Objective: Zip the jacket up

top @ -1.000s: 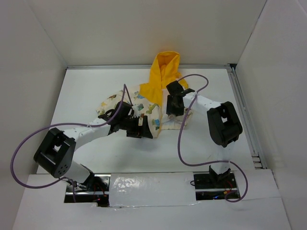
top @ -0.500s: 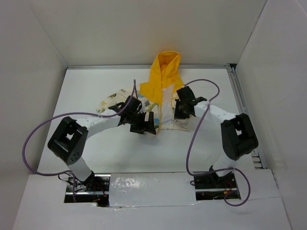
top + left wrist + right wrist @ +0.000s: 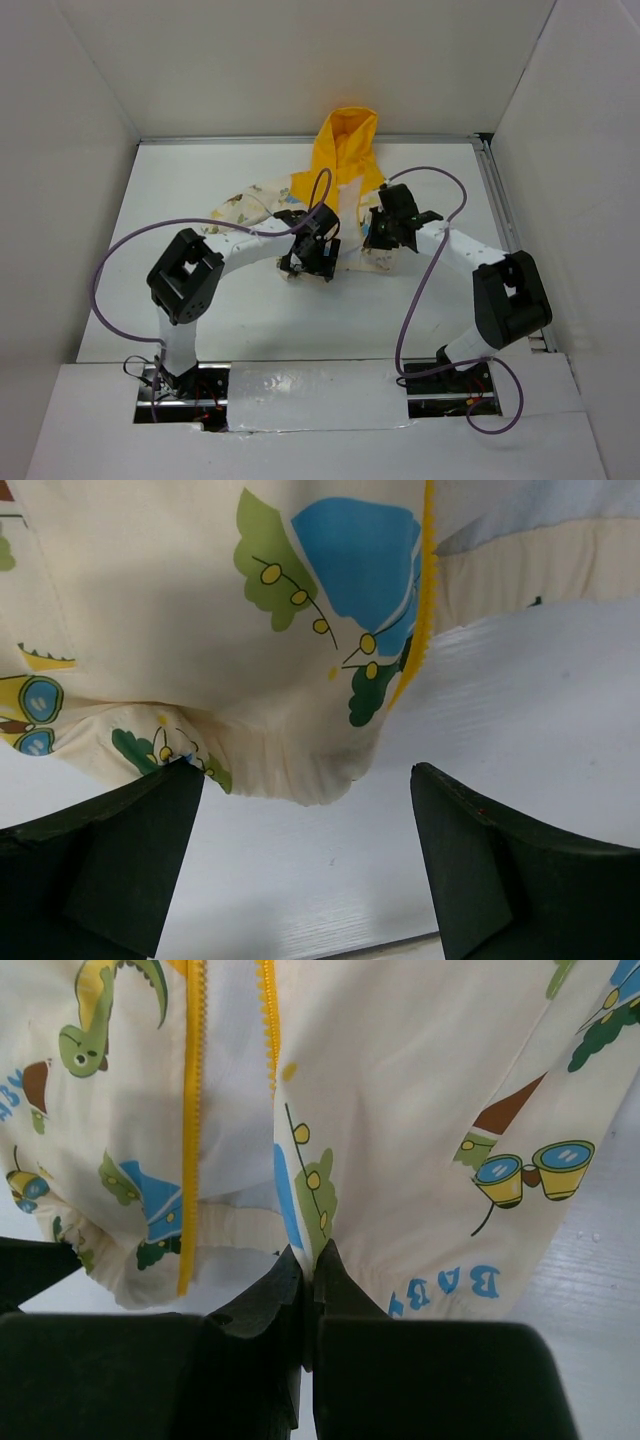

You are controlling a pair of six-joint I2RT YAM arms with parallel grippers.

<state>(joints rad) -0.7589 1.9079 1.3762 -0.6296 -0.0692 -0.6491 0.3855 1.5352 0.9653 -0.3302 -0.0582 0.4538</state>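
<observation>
The left gripper will zip up the jacket, so next it will grab the jacket's bottom hem beside the yellow zipper edge and leave that edge exposed.
The jacket (image 3: 345, 190) lies on the white table, cream with cartoon prints, its orange-yellow hood toward the back wall. Its front is open, the two yellow zipper edges (image 3: 192, 1110) apart. My right gripper (image 3: 383, 238) is shut on the jacket's bottom hem (image 3: 312, 1250), pinching the right front panel (image 3: 440, 1110) next to the zipper edge. My left gripper (image 3: 308, 268) is open at the left panel's bottom hem (image 3: 290, 780). Its jaws stand wide apart over bare table just below the hem, and its left finger (image 3: 110, 860) is close to the fabric.
White walls enclose the table (image 3: 180, 200) on three sides. A metal rail (image 3: 510, 240) runs along the right edge. Purple cables (image 3: 420, 290) loop from both arms above the table. The jacket's left sleeve (image 3: 240, 208) spreads to the left.
My left arm has swung right, its gripper now at the left panel's hem. My right gripper has shifted slightly right with the hem. The front panels have spread apart.
</observation>
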